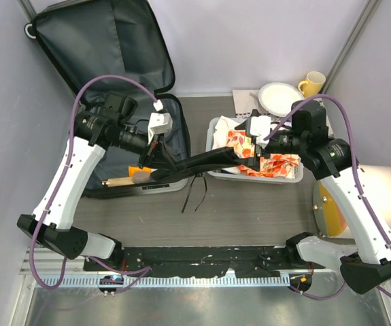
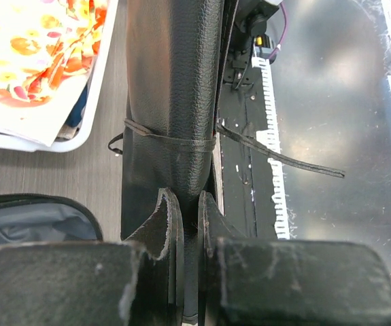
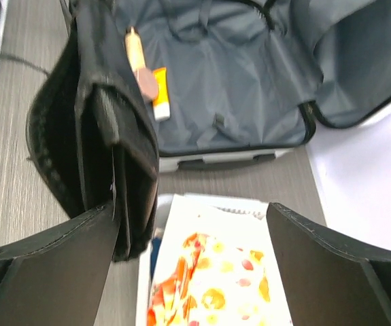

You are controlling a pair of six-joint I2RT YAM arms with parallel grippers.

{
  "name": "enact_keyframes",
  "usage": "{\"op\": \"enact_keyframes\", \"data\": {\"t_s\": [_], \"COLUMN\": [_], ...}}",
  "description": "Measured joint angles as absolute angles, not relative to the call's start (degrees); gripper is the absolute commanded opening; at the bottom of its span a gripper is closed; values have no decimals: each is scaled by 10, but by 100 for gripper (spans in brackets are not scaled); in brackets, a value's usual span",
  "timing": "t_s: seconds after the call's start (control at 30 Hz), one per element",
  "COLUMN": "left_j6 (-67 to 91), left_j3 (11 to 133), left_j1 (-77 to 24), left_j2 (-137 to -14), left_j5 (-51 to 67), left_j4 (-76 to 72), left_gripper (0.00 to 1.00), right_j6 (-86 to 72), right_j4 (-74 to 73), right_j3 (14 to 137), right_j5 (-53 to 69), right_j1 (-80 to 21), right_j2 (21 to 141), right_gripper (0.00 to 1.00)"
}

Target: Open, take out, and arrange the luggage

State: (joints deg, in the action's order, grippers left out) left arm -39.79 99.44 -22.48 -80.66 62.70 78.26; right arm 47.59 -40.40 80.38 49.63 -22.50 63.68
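Next, my right gripper grabs the bag's loose end (image 1: pixel 236 158), opposite my left gripper, to lay the black bag in the basket (image 1: pixel 215 129).
The luggage (image 1: pixel 100 47) lies open at the far left, its lid up against the wall and its dark grey lining showing; it also shows in the right wrist view (image 3: pixel 236 88). My left gripper (image 1: pixel 160 160) (image 2: pixel 190 197) is shut on one end of a long black leather-like bag (image 1: pixel 209 161) (image 2: pixel 175 81) with thin straps. It holds the bag above the table between the luggage and a white basket (image 1: pixel 215 129). My right gripper (image 1: pixel 253 155) (image 3: pixel 192 210) is wide open over the basket. The bag's other end (image 3: pixel 100 129) lies against one of its fingers.
A floral cloth (image 1: pixel 277 166) (image 3: pixel 215 272) fills the basket. A wooden-handled brush (image 1: pixel 124 180) (image 3: pixel 137 58) and an orange tube (image 1: pixel 135 170) (image 3: pixel 160 102) lie in the luggage. A white plate (image 1: pixel 280 97) and a yellow mug (image 1: pixel 312 83) stand far right. A white domed object (image 1: pixel 385 197) is at the right edge.
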Motion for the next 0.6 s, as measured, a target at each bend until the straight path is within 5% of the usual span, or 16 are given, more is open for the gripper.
{"op": "enact_keyframes", "data": {"t_s": [0.3,0.6], "left_j6": [-415,-451], "left_j3": [961,971], "left_j1": [-211,-217], "left_j2": [-797,-809], "left_j5": [600,607], "left_j4": [769,776], "left_gripper": [0,0], "right_j6": [535,449], "right_j4": [-522,-426], "right_j3": [803,780], "right_j5": [397,414], "right_j1": [-225,-240], "right_j2": [607,641], "right_gripper": [97,96]}}
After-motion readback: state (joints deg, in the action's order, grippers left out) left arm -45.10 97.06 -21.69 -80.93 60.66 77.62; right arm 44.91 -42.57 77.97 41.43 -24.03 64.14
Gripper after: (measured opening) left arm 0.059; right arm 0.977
